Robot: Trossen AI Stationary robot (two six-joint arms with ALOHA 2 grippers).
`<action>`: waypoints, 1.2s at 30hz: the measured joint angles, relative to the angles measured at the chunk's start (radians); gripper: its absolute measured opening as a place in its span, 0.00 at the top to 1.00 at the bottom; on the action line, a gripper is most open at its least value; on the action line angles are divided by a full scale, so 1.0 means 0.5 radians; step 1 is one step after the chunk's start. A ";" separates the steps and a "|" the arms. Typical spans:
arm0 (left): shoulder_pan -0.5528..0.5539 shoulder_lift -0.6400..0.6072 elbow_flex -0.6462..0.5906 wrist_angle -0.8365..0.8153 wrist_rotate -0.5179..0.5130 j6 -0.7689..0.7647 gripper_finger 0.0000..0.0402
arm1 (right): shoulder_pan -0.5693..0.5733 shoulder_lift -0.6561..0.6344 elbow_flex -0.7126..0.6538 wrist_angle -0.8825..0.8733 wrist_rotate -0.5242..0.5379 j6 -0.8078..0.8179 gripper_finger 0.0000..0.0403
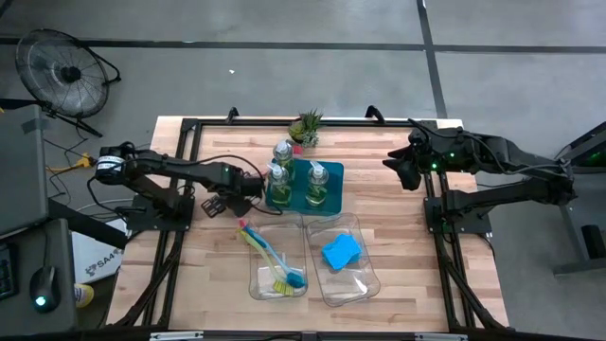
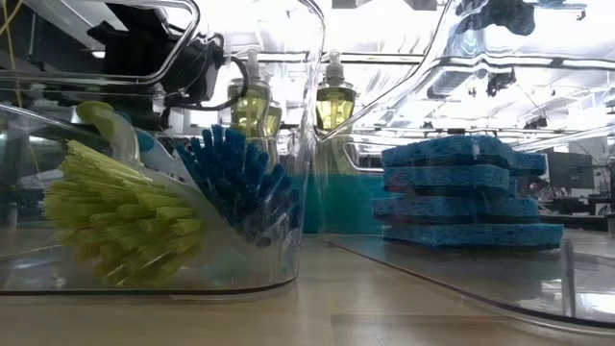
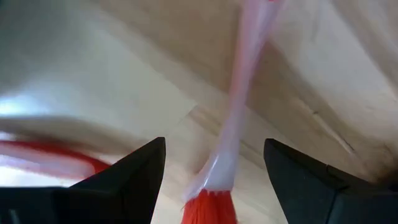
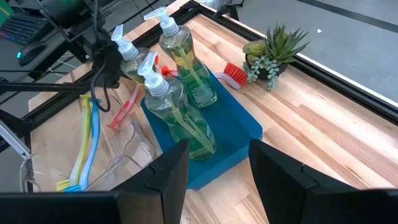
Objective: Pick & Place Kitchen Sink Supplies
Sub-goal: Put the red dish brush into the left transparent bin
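Note:
The left gripper isn't ready to close on the brush's pale handle and needs to lower first. Its fingertips are above the handle, so it would miss the handle if it closed now.
A red-pink dish brush lies on the wooden table, its red bristle head and pale handle showing between the fingers of my left gripper. That gripper points down over it, open, just left of the teal tray, and neither finger touches the brush. The same brush shows in the right wrist view. Three soap bottles stand on the tray. My right gripper waits open and raised at the table's far right.
A clear bin near the front holds a yellow-green brush and a blue brush. A second clear bin holds stacked blue sponges. A potted plant stands at the far edge, with another red brush head beside it.

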 joint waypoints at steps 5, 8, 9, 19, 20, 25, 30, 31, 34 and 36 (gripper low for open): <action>0.003 0.000 -0.011 0.028 0.054 0.222 0.34 | 0.001 0.000 0.000 -0.001 0.000 0.000 0.60; 0.004 0.000 -0.063 0.078 0.057 0.297 0.34 | 0.001 0.000 0.000 -0.001 0.000 0.000 0.60; 0.004 0.000 -0.088 0.086 0.058 0.315 0.34 | 0.000 0.000 0.000 -0.001 0.000 0.000 0.60; 0.003 0.000 -0.260 0.187 0.041 0.311 0.38 | 0.001 -0.001 0.000 0.000 0.001 0.040 0.60; 0.003 0.000 -0.264 0.197 0.041 0.309 0.40 | 0.000 -0.001 0.000 0.000 0.000 0.046 0.60; 0.003 0.000 -0.268 0.213 0.036 0.317 0.54 | 0.000 -0.001 0.000 0.001 0.001 0.053 0.60; 0.003 0.000 -0.268 0.210 0.032 0.352 0.68 | 0.001 -0.001 0.000 0.001 0.001 0.053 0.60; 0.003 0.000 -0.268 0.206 0.031 0.354 0.71 | 0.001 -0.001 0.000 0.001 0.001 0.053 0.60; 0.003 0.000 -0.268 0.183 0.031 0.356 0.80 | 0.001 -0.001 0.000 0.001 0.001 0.053 0.60; 0.003 0.000 -0.268 0.146 0.028 0.357 0.85 | 0.000 -0.001 0.000 0.001 0.001 0.053 0.60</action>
